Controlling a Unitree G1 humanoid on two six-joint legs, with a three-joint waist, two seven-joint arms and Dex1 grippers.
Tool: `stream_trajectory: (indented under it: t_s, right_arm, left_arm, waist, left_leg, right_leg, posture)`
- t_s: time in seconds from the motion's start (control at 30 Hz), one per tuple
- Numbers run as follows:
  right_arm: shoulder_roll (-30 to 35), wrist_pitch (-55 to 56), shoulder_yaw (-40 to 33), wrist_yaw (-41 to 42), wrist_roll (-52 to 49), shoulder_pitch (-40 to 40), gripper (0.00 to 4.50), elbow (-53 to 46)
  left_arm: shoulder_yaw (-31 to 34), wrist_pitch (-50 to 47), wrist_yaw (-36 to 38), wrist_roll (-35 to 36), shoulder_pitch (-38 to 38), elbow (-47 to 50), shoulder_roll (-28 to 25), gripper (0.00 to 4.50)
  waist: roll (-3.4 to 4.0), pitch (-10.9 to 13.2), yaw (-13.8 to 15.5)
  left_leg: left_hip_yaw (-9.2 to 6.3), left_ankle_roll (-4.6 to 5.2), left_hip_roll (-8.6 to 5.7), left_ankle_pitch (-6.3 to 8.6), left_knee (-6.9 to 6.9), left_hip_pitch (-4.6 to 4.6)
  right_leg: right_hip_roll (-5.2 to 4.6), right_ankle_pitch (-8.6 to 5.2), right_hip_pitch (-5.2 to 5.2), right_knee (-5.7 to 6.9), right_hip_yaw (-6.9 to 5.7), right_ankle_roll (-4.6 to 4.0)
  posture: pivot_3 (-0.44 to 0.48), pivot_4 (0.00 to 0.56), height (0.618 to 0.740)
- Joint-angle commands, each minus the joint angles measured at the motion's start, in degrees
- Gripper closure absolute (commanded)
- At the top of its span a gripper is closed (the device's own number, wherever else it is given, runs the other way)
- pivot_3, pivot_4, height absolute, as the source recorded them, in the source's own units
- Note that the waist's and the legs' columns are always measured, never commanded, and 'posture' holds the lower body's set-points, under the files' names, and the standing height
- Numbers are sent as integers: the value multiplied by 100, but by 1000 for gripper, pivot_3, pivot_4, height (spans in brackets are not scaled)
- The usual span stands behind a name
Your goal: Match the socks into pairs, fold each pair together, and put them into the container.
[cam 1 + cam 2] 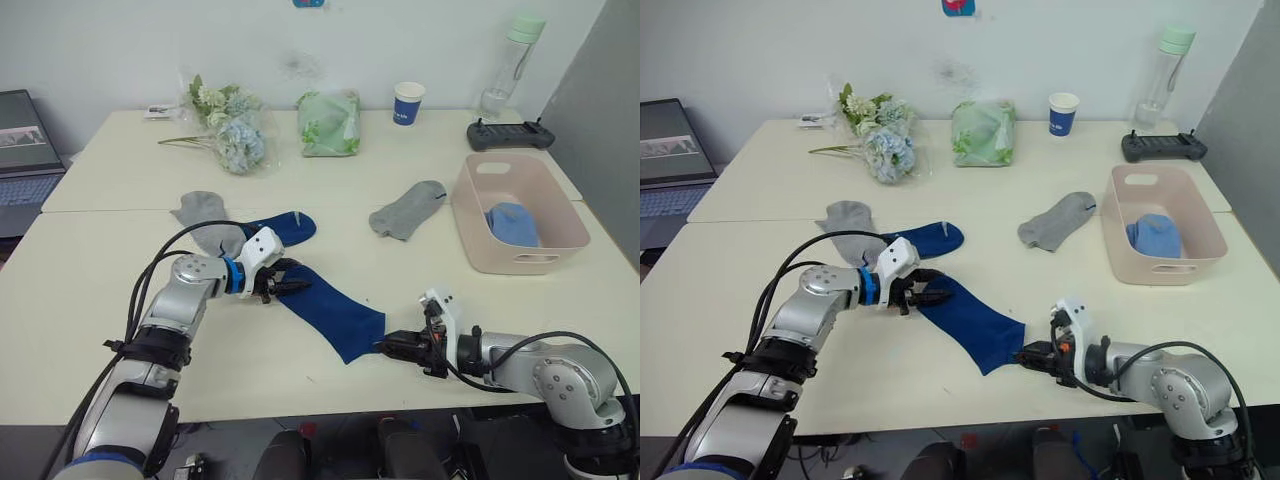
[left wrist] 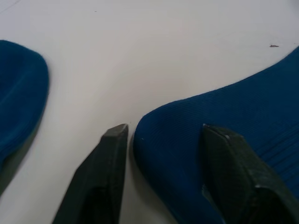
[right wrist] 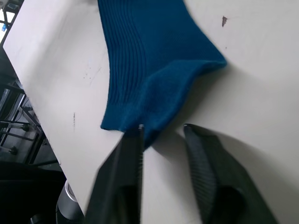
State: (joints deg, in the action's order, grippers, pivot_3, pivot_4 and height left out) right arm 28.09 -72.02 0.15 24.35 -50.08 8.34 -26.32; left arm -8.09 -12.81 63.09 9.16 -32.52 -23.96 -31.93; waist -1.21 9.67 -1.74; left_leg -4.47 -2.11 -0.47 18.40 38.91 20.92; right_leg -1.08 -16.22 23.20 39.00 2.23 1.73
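Note:
The long navy sock needs to be matched with the other navy sock [image 1: 288,228]. My left gripper should grab the long navy sock by its rounded toe end [image 1: 300,275] next.
A long navy sock [image 1: 335,312] lies flat near the table's front. My left gripper [image 1: 285,283] is open at its far end, and in the left wrist view its fingers [image 2: 112,154] straddle that sock's rounded end [image 2: 224,112]. My right gripper [image 1: 392,347] is at the near end. It is open by a narrow gap, with the sock's cuff [image 3: 154,88] touching one fingertip [image 3: 135,135]. A second navy sock [image 1: 288,227] overlaps a grey sock [image 1: 205,215]. Another grey sock [image 1: 407,210] lies beside the pink container [image 1: 560,215], which holds a light blue sock [image 1: 512,222].
Along the table's back edge stand a flower bunch [image 1: 235,130], a green wrapped bundle [image 1: 330,122], a paper cup [image 1: 408,102], a clear bottle [image 1: 505,70] and a black controller [image 1: 510,135]. A laptop [image 1: 25,150] sits off to the left.

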Motion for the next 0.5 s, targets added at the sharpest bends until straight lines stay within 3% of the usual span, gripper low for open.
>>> stream_trajectory:
  t_s: [0.03,0.13,0.27,0.5]
  right_arm:
    - [19,134,-49,119,-16,60,4495,-47]
    - [-4,131,-108,130,-64,73,4500,-20]
    - [296,115,-443,372,-193,88,4500,78]
    - [1384,264,-685,1431,-130,258,4500,609]
  left_arm:
    - [228,-322,-9,241,220,559,-99,3587]
    - [312,-535,-113,302,387,844,-109,4482]
    - [682,-1528,-691,717,1163,2135,-33,4482]
    - [1090,-2995,-2440,1339,2737,4563,900,4482]
  waist:
    - [0,0,1]
    - [0,0,3]
    - [0,0,-8]
    - [-2,0,31]
  left_leg:
    - [0,0,0,0,0,0]
    - [-3,0,0,0,0,0]
    - [0,0,1,0,-1,1]
    - [-4,1,0,1,0,1]
  right_leg:
    - [0,0,0,0,1,0]
    - [-1,0,-1,1,2,0]
    - [-2,0,0,-3,10,0]
    - [-10,1,-5,-2,15,1]
  posture:
    - [0,150,740]
    - [0,150,740]
    - [0,150,740]
    - [0,150,740]
